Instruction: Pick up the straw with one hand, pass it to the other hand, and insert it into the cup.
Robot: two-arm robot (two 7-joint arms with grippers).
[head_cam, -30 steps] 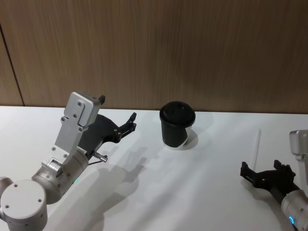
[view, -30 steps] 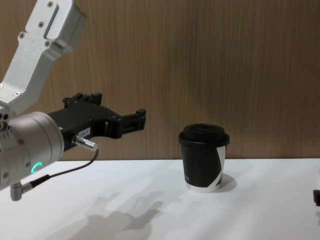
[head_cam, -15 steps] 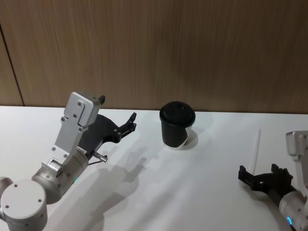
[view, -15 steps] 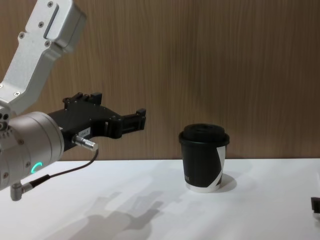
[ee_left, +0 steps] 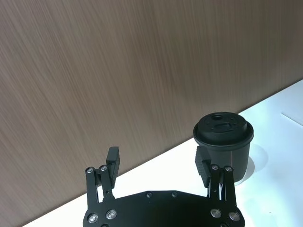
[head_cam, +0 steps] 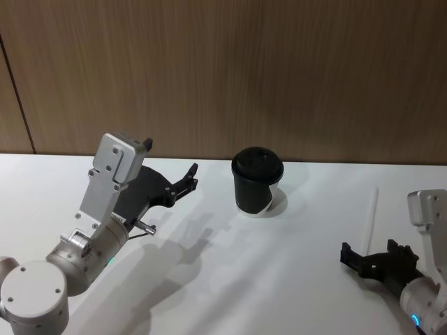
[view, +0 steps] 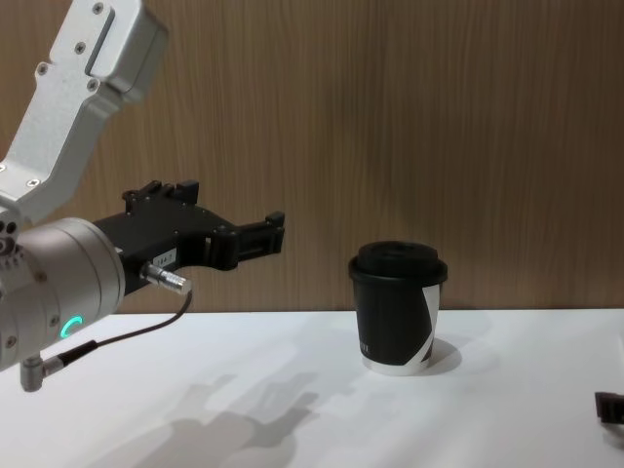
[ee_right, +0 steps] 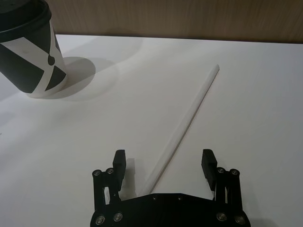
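My right gripper takes hold of the white straw by one end next, to leave the rest free for a handover.
The white straw lies flat on the white table, right of the cup, a black paper cup with a domed lid that stands upright at mid table. My right gripper hovers low over the straw's near end. In the right wrist view the right gripper is open and the straw runs out from between its fingers toward the wall, with the cup off to the side. My left gripper is held up left of the cup, open and empty, and faces the cup.
A wood-panelled wall closes off the back of the table. The left arm's silver links rise high at the left, with a dark cable below them. The right gripper's tip shows at the chest view's right edge.
My right gripper has slid a little leftward and nearer, settling over the straw's near end. The left arm, the cup and the straw have not moved.
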